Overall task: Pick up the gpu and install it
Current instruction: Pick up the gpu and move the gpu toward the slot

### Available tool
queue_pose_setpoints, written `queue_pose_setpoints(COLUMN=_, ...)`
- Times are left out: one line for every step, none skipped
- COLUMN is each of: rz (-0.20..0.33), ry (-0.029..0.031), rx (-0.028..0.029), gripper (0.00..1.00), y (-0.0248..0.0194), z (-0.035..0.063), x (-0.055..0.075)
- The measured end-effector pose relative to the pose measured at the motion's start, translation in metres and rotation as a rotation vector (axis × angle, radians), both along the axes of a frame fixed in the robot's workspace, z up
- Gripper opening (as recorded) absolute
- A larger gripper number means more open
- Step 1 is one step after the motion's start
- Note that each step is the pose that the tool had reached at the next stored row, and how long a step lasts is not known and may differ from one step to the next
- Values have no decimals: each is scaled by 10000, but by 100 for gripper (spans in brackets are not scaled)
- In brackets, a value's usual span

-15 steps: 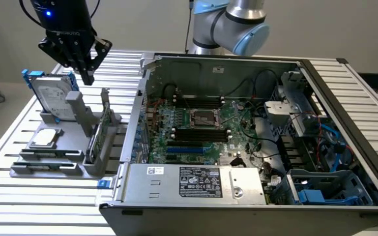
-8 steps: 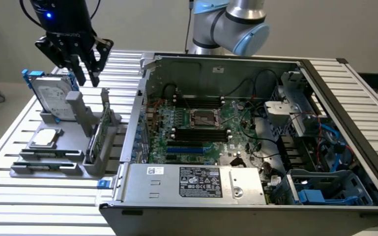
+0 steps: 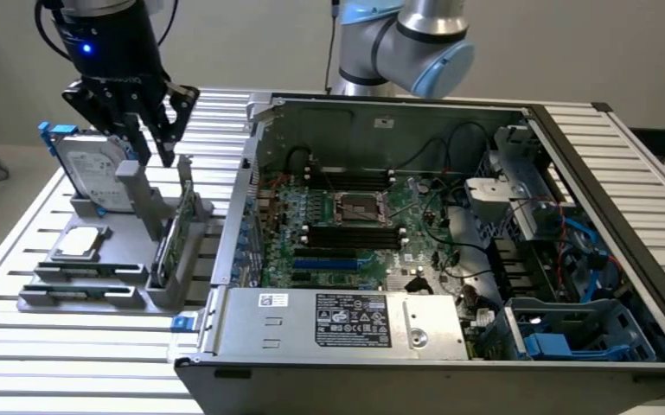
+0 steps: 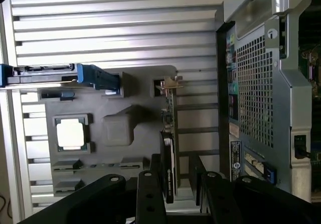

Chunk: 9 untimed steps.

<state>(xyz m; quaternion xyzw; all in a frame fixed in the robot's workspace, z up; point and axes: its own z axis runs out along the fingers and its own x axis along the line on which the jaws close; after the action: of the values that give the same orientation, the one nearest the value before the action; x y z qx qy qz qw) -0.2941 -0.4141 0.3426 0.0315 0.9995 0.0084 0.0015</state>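
Note:
The grey holder's slot [image 3: 167, 292] surrounds the lower part of the GPU, so my gripper will next grab the GPU by its exposed top edge [image 3: 174, 226].
The gpu [image 3: 177, 232] stands on edge in a slot of the grey holder [image 3: 101, 277], at the exterior view's left beside the computer case. It shows a green board side. My gripper [image 3: 153, 156] hangs above the card's far end, open, with nothing between its fingers. In the wrist view the gpu [image 4: 169, 153] is seen edge-on, its silver bracket [image 4: 168, 86] at the far end. The black fingers [image 4: 150, 199] stand apart on either side of the card's line, and my gripper [image 4: 181, 200] does not touch it.
A silver hard drive with a blue frame [image 3: 84, 164] stands upright in the same holder, and a processor chip [image 3: 82, 243] lies flat on it. The open computer case [image 3: 609, 225] holds the motherboard [image 3: 355, 233] and a power supply [image 3: 344, 320]. Everything rests on a slatted metal table [image 3: 67, 346].

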Motion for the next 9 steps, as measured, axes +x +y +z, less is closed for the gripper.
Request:
queue_pose_setpoints(rz=28, ry=9, rx=1, gripper=36, y=-17, z=-18, x=0)
queue_pose_setpoints(rz=58, ry=20, rx=0, gripper=36, y=-34, z=-36, x=0)
queue_pose_setpoints(rz=90, ry=26, rx=0, gripper=36, y=-49, z=-54, x=0)
queue_pose_setpoints(rz=120, ry=30, rx=1, gripper=36, y=-64, z=-71, x=-1)
queue_pose_setpoints(rz=154, ry=34, rx=0, gripper=36, y=-77, z=-89, x=-1)
queue_pose_setpoints(rz=192, ry=35, rx=2, gripper=36, y=-89, z=-107, x=0)
queue_pose_setpoints(rz=232, ry=37, rx=3, gripper=36, y=-99, z=-125, x=0)
queue_pose_setpoints(rz=276, ry=39, rx=3, gripper=36, y=-108, z=-143, x=-1)
queue_pose_setpoints(rz=325, ry=40, rx=4, gripper=36, y=-116, z=-161, x=-1)
